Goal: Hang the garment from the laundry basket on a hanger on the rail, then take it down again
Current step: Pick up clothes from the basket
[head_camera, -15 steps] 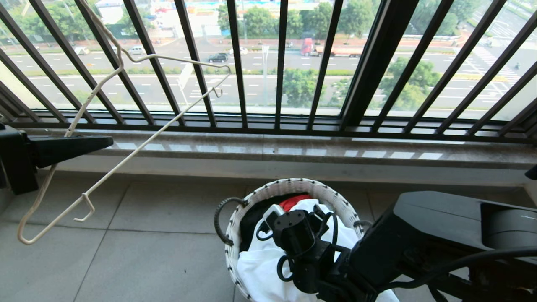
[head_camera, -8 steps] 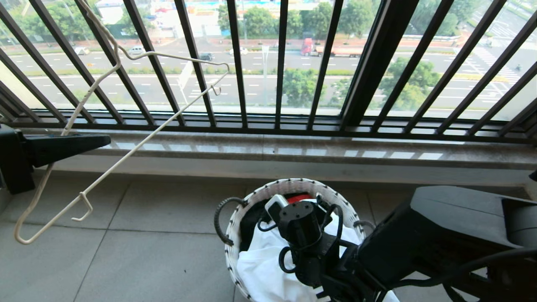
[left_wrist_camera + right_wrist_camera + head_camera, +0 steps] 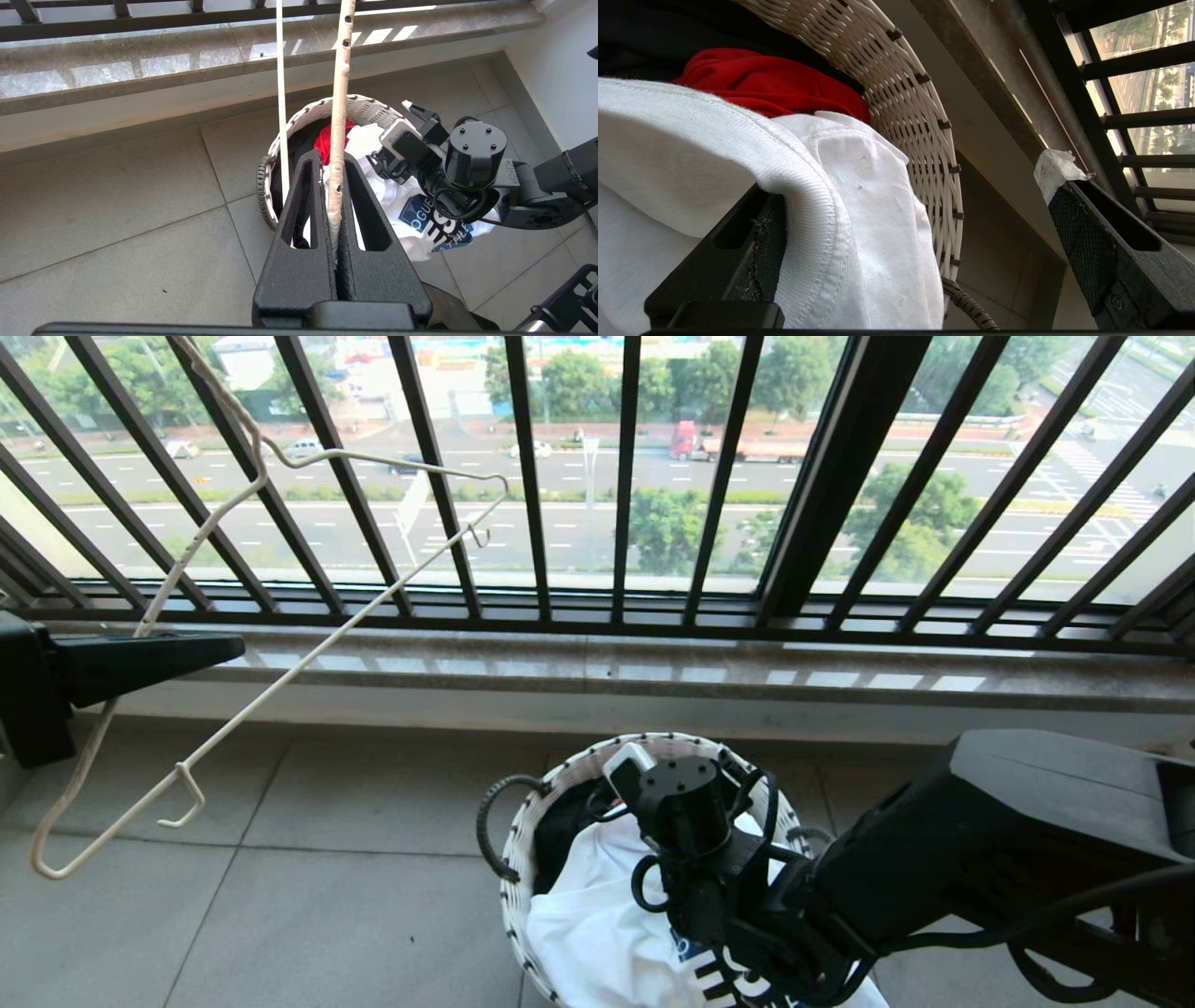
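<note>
My right gripper's fingers are on both sides of the ribbed collar, one inside its neckline and the taped one outside. My right gripper should close on the garment.
The white garment with its blue emblem lies heaped in the round woven laundry basket on the floor. My right gripper is open inside the basket. The garment's ribbed collar drapes over one finger, and the other finger, taped white at its tip, stands past the basket wall. At the left, my left gripper is shut on the thin cream hanger, which is held tilted in the air. The wrapped wire runs between its fingertips. The window railing is in view.
A black garment and a red one lie under the white one in the basket. The black barred window railing and a stone sill stand just behind. Grey floor tiles spread to the left, and a wall closes the right.
My right arm has moved forward over the basket toward the window, uncovering the garment's printed emblem. The left gripper and hanger have stayed almost still.
</note>
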Motion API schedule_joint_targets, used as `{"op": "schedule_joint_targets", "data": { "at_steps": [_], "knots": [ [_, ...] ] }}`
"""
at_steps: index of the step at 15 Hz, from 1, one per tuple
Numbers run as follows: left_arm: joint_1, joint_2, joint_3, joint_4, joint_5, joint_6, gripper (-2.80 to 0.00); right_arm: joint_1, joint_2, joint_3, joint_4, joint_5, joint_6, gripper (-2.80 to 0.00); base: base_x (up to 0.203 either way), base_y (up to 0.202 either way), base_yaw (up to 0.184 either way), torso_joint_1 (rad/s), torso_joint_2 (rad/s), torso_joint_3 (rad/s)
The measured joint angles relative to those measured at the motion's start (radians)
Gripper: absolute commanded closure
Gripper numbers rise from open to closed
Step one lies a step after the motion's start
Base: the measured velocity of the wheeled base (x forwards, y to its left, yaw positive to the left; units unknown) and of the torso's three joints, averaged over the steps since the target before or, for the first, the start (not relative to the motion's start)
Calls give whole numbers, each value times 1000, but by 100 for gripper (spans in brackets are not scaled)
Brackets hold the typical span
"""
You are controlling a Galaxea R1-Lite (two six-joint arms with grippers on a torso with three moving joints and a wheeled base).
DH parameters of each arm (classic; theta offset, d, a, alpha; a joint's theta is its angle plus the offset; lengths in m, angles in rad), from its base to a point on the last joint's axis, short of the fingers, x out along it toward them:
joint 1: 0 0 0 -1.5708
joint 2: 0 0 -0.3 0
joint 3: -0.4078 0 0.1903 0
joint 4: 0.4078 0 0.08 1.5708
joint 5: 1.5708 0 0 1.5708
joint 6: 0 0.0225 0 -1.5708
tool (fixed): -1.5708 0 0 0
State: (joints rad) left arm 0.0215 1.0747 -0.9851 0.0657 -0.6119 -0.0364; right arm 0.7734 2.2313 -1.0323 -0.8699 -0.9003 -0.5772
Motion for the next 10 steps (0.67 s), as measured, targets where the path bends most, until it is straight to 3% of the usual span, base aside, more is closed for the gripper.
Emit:
{"op": "schedule_joint_targets", "data": {
  "at_steps": [3, 4, 10],
  "knots": [
    [0, 0, 0, 0, 0, 0, 0, -3, 1, -1, 1, 0, 0, -280, 0, 0, 0, 0, 0, 0],
    [0, 0, 0, 0, 0, 0, 0, -3, 2, 0, 2, 0, 0, 0, 0, 0, 0, 0, 0, 0],
    [1, 1, 0, 0, 0, 0, 0, -2, 2, 4, 1, 1, -1, 0, 0, 0, 0, 0, 0, 0]
  ]
}}
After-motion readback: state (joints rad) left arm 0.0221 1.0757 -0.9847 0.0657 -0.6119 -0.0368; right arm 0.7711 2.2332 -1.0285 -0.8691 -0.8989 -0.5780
